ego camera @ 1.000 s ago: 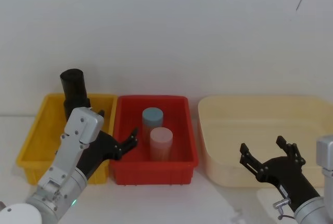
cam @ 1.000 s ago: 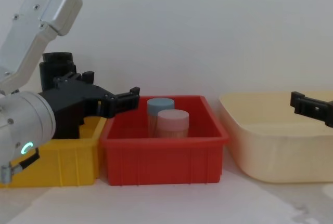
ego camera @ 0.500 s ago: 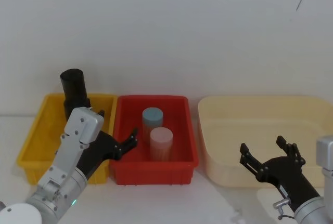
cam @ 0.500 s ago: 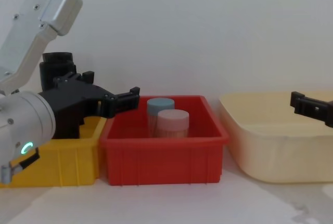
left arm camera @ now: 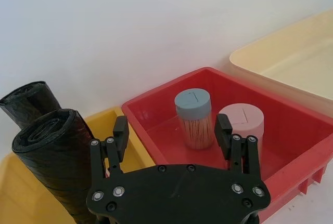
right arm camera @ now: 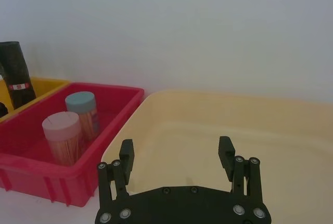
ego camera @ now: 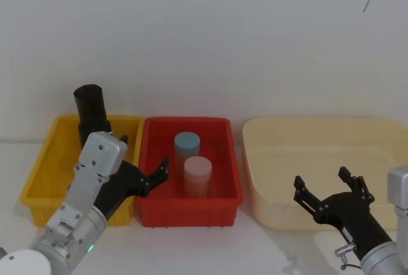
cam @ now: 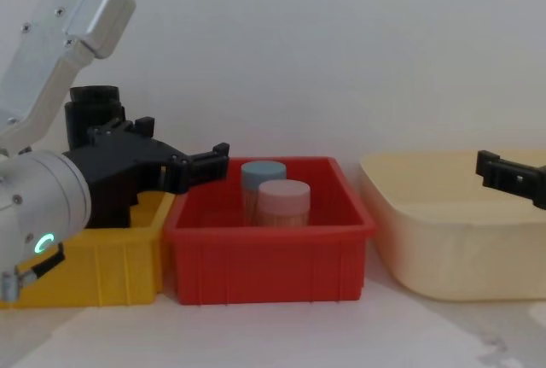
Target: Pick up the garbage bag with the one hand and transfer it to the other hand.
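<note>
The sides of the yellow bin close in around the base of the nearer garbage bag roll. My left gripper should grab that roll by its upper half (left arm camera: 58, 148) next.
Two garbage bag rolls, black and upright, stand in the yellow bin (ego camera: 43, 163); the nearer roll (left arm camera: 57, 161) is in front of the farther one (left arm camera: 28, 102). One roll (ego camera: 90, 110) rises above the bin's back edge, and its red label shows on the roll (right arm camera: 15, 73) in the right wrist view. My left gripper (ego camera: 145, 157) hovers open over the wall between the yellow and red bins, just right of the rolls and touching nothing. My right gripper (ego camera: 322, 182) is open and empty at the cream tub's front edge.
The red bin (ego camera: 224, 160) holds a blue-lidded jar (ego camera: 187, 142) and a pink-lidded jar (ego camera: 197, 171) of sticks. A large cream tub (ego camera: 319, 128) stands to the right. A white wall rises close behind all three containers.
</note>
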`<state>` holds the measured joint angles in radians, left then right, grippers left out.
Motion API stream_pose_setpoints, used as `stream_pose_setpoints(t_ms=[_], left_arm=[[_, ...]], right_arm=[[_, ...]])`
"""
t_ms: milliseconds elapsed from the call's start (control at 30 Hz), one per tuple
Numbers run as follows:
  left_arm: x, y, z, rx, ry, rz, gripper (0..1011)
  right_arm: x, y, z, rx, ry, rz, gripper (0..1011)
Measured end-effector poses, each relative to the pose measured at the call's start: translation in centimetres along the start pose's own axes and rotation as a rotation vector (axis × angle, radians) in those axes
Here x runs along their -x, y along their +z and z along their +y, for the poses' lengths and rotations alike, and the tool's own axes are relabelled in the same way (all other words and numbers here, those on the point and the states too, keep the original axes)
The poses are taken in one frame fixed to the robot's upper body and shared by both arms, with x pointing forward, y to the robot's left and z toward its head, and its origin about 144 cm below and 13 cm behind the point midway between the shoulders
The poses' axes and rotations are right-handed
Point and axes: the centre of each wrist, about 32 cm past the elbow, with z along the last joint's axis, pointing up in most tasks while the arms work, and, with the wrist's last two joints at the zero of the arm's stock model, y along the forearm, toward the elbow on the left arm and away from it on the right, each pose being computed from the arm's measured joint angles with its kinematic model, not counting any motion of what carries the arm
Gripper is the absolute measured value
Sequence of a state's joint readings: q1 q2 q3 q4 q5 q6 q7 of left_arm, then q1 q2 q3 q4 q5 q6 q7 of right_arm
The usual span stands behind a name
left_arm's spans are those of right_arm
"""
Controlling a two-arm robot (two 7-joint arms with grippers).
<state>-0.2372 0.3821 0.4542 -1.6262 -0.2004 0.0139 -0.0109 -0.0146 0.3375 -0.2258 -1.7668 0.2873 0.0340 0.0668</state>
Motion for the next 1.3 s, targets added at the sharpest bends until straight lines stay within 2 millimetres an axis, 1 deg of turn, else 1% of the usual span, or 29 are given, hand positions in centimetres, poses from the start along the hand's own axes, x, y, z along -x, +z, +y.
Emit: stream_pose_setpoints(t_ms=[600, 667, 800, 900, 933, 967, 1000, 1033, 1133, 1233, 1300], left_arm=[[-0.1, 0.2, -0.2, 0.004, -0.004, -0.003, 1001], [-0.2, 0.5, -0.4, 0.005, -0.014, -0.007, 1001], [-0.6, 1.6, -0.6, 0.015, -0.033, -0.018, 1001], [-1.3, 2.7, -0.6, 0.022, -0.043, -0.023, 1001], [-1.8, 3.5, -0.5, 0.025, -0.046, -0.024, 1001], [-2.1, 3.8, -0.4, 0.027, -0.046, -0.024, 1001], [-2.3, 4.0, -0.3, 0.025, -0.048, -0.023, 1001], [-3.0, 4.7, 0.0, 0.027, -0.047, -0.022, 1001], [-4.0, 5.6, 0.6, 0.028, -0.043, -0.021, 1001], [-6.0, 6.9, 2.0, 0.025, -0.023, -0.019, 1001], [-6.7, 7.5, 2.6, 0.027, -0.015, -0.019, 1001]], right_arm=[[0.0, 0.1, 0.0, 0.000, 0.001, 0.000, 1000], [0.0, 0.2, 0.1, -0.001, 0.004, 0.000, 999], [0.2, 1.1, 0.5, -0.015, 0.021, 0.006, 1000], [0.5, 2.0, 0.8, -0.026, 0.040, 0.014, 1000], [0.6, 2.3, 1.0, -0.029, 0.045, 0.016, 1000], [0.7, 2.5, 1.1, -0.033, 0.051, 0.018, 1000], [0.9, 3.2, 1.4, -0.043, 0.064, 0.021, 1000], [1.1, 3.5, 1.6, -0.046, 0.072, 0.024, 1000], [1.7, 4.6, 2.3, -0.063, 0.104, 0.032, 1000], [2.4, 5.8, 3.1, -0.077, 0.141, 0.040, 1000], [2.9, 6.3, 3.6, -0.080, 0.159, 0.043, 1000]])
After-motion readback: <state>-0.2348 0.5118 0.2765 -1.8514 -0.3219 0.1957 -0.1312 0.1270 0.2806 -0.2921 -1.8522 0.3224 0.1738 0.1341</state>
